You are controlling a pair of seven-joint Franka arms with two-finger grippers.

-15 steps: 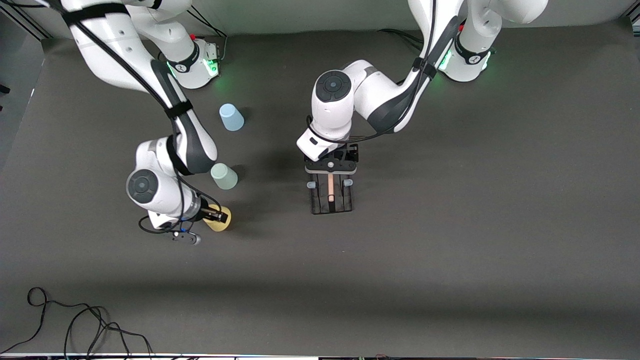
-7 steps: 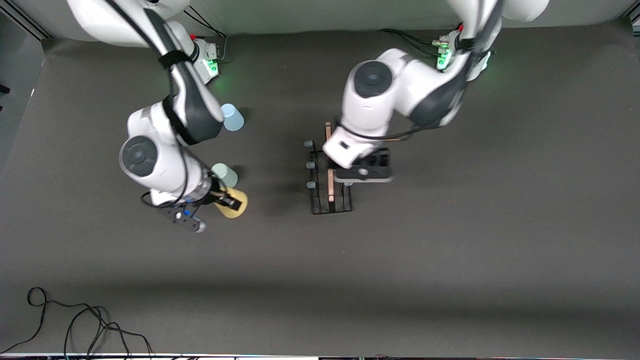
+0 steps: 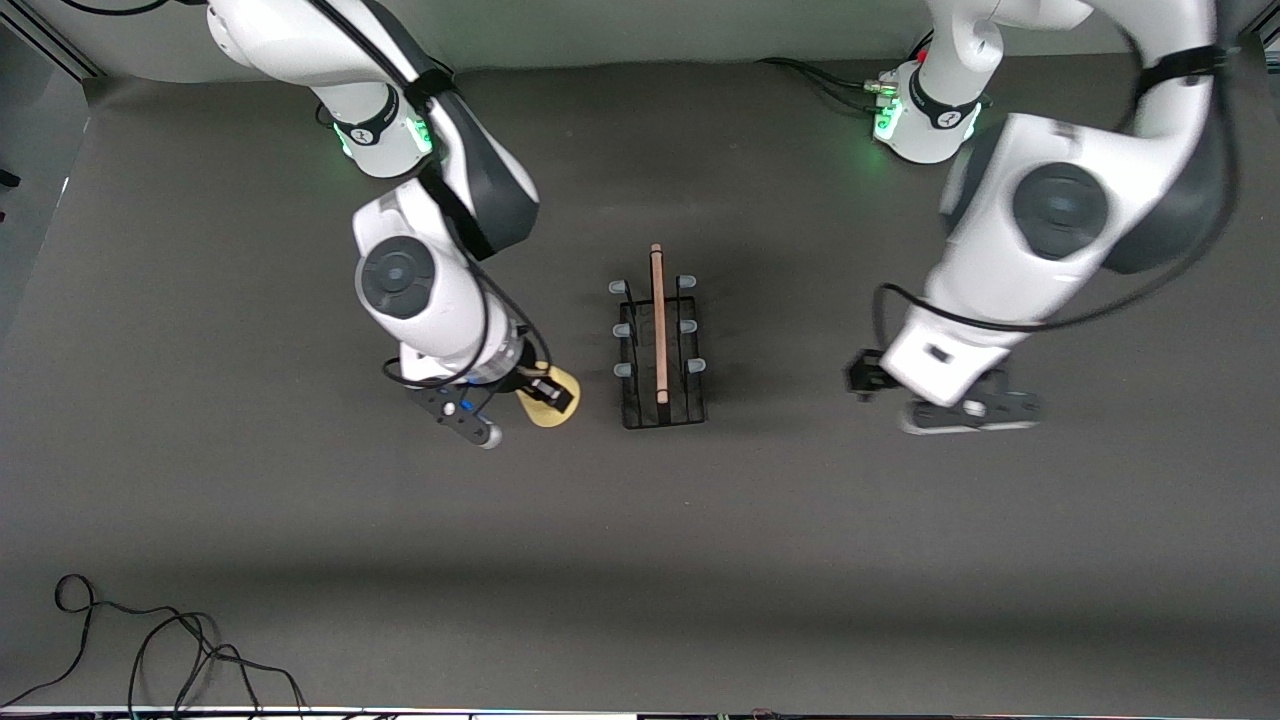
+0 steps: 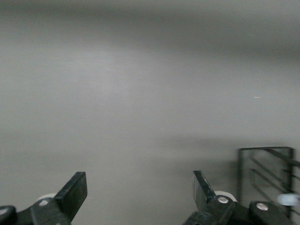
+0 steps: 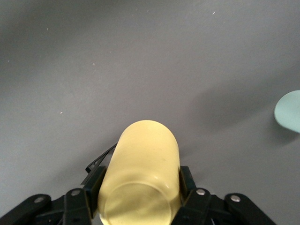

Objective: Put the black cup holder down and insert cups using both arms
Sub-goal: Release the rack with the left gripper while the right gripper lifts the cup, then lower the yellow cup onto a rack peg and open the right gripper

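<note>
The yellow cup (image 3: 548, 405) hangs short of the holder's pale-capped peg (image 3: 623, 370), so my right gripper moves the cup toward the peg, before releasing it.
The black cup holder (image 3: 658, 350) stands upright at the table's middle, its wooden rod handle (image 3: 657, 320) on top and pale-capped pegs along both sides. My right gripper (image 3: 545, 392) is shut on the yellow cup (image 3: 548, 405), held tilted over the table right beside the holder, on the right arm's side. In the right wrist view the fingers (image 5: 95, 182) clamp the yellow cup (image 5: 145, 164). My left gripper (image 3: 962, 413) is open and empty over bare table toward the left arm's end. The left wrist view shows its fingers (image 4: 75, 192) wide apart and a corner of the holder (image 4: 265, 171).
A pale blue-green cup (image 5: 289, 111) shows at the edge of the right wrist view; I cannot tell which of the two it is. In the front view the right arm hides both other cups. Loose black cables (image 3: 150, 650) lie at the table's near corner.
My left gripper has moved from over the holder out toward the left arm's end of the table. My right gripper has lifted the yellow cup and carried it to beside the holder.
</note>
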